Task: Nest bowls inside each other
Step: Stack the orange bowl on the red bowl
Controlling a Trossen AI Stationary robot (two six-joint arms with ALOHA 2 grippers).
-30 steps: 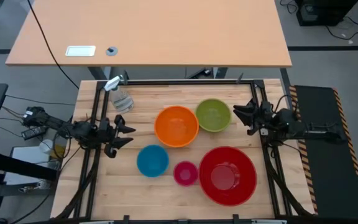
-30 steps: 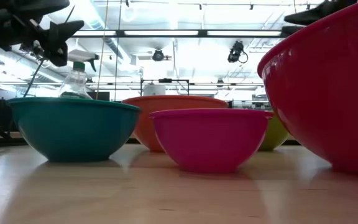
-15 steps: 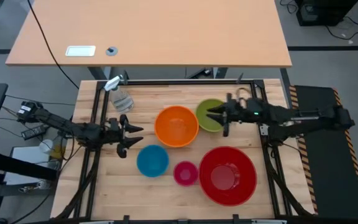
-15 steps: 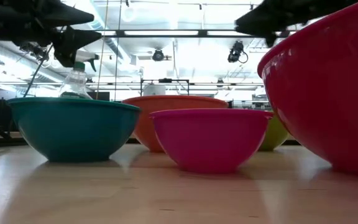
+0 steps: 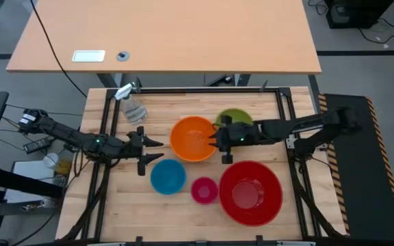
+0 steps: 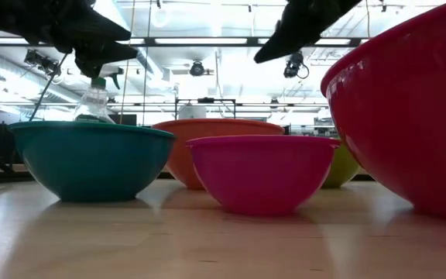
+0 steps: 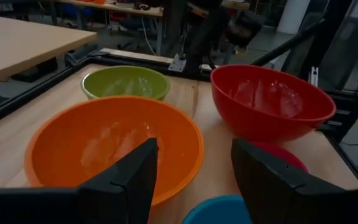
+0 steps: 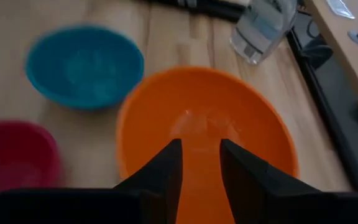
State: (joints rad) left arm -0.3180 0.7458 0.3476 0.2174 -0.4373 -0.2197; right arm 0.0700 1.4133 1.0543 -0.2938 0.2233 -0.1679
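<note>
My right gripper picks up the orange bowl by its rim (image 5: 195, 161) next, to nest it inside the larger red bowl (image 5: 250, 193).
Five bowls stand apart on the wooden table, each on its base: orange (image 5: 194, 139) in the middle, green (image 5: 239, 117) behind it to the right, blue (image 5: 167, 175), pink (image 5: 204, 190) and the large red one (image 5: 250, 193) along the near side. My right gripper (image 5: 219, 143) hangs open above the orange bowl's right rim, its fingers (image 8: 166, 165) slanting down over the bowl's inside; its arm crosses the green bowl. My left gripper (image 5: 154, 151) stands open and about level in the air, left of the orange bowl and just beyond the blue one.
A clear spray bottle (image 5: 132, 106) stands at the table's far left. Black frame rails (image 5: 204, 89) run along the table's far, left and right edges. A light wooden desk (image 5: 169, 34) lies beyond the far edge.
My right gripper has swept from the table's right edge toward the left, past the green bowl, to above the orange bowl's right rim, rolling and tipping downward. My left gripper has moved right from the left edge toward the orange and blue bowls. No bowl has moved.
</note>
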